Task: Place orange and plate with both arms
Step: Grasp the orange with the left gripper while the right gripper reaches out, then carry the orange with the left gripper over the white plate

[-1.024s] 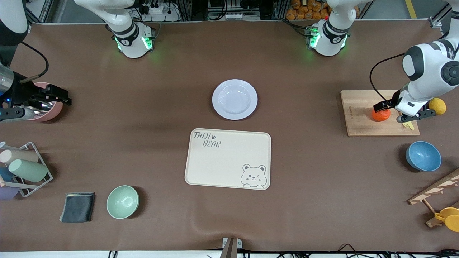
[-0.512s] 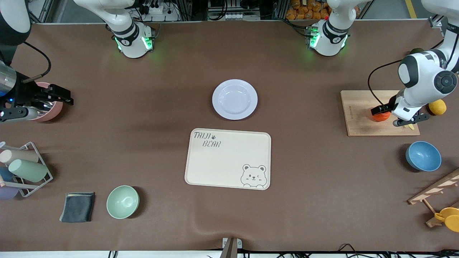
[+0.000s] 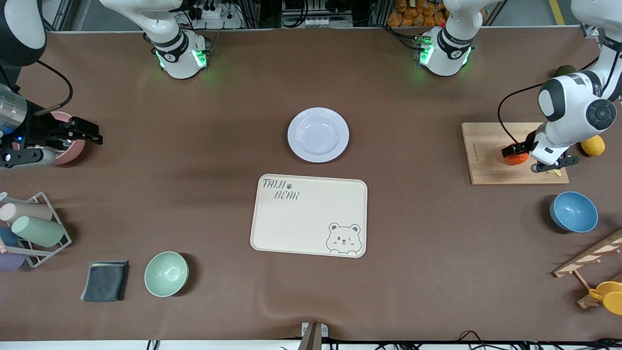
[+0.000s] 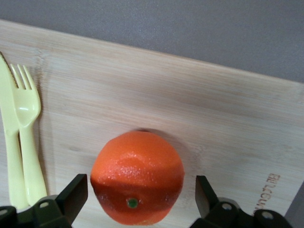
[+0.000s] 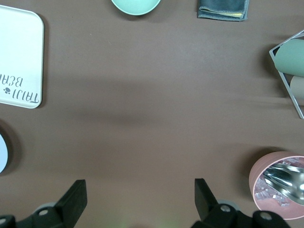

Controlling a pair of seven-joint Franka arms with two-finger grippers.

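The fingers are on either side of the orange, low over the cutting board (image 3: pixel 486 155) (image 4: pixel 223 128). A close now would catch it, so my left gripper is ready.
The orange (image 3: pixel 514 158) lies on a wooden cutting board (image 3: pixel 486 155) at the left arm's end of the table. My left gripper (image 3: pixel 537 156) is open and low over it. In the left wrist view the orange (image 4: pixel 137 178) sits between the two fingers (image 4: pixel 71 195) with a small gap on each side. The pale plate (image 3: pixel 318 134) lies empty mid-table, farther from the front camera than the cream bear tray (image 3: pixel 308 214). My right gripper (image 3: pixel 92 132) hangs open over the brown mat beside a pink bowl (image 3: pixel 68 148), with nothing between its fingers (image 5: pixel 73 197).
A yellow fork (image 4: pixel 26 142) and knife (image 4: pixel 8 142) lie on the board beside the orange. A lemon (image 3: pixel 593 145), a blue bowl (image 3: pixel 573 211) and a wooden rack (image 3: pixel 590 257) are nearby. A green bowl (image 3: pixel 166 273), grey cloth (image 3: pixel 104 280) and cup rack (image 3: pixel 34 228) sit at the right arm's end.
The left gripper has come down and in over the orange, its fingers now straddling it. The right gripper has shifted slightly toward the table's middle.
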